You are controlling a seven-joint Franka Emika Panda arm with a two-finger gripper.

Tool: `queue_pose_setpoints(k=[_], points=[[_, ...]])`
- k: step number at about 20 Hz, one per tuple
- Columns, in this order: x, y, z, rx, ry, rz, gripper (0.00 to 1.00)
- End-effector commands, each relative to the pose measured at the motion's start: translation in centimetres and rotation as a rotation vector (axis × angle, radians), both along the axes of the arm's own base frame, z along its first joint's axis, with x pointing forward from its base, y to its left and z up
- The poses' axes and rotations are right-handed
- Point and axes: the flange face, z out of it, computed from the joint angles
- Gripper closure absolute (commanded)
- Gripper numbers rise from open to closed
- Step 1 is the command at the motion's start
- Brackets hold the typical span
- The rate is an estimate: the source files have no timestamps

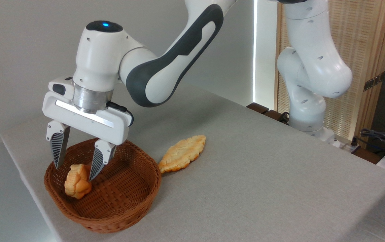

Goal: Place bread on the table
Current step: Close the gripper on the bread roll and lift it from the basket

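The bread needs to go out of the basket and onto the tabletop. My gripper will grab it by its top next.
The bread, a small lumpy golden-orange bun, lies inside the round brown wicker basket against its left wall. My gripper hangs straight above the bun with its fingers pointing down and spread open. The left fingertip is just above and left of the bun, and the right fingertip overlaps the bun's upper right edge. Nothing is held between them. The table is a large flat top in light grey cloth, and the basket stands at its near left corner.
A longer flat pale-yellow leaf-shaped pastry lies on the cloth just right of the basket. The arm's white base stands at the table's far right edge, with a wooden slatted screen behind it and cables at the right.
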Motion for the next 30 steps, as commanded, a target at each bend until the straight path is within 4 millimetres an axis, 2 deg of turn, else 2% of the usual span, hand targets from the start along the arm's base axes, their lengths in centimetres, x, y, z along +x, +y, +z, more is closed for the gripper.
queue_pose_setpoints(k=[1,4,8,16,23,30], points=[[0.4,-0.4,-0.1,-0.004,-0.012,-0.002,0.37],[0.5,-0.3,-0.2,-0.005,-0.013,0.001,0.64],[0.4,-0.3,-0.1,-0.004,-0.013,0.0,0.78],[0.4,-0.3,0.2,-0.005,-0.018,0.0,0.79],[0.1,0.1,1.5,-0.008,-0.028,0.002,0.79],[0.0,0.2,1.8,-0.009,-0.033,0.003,0.89]])
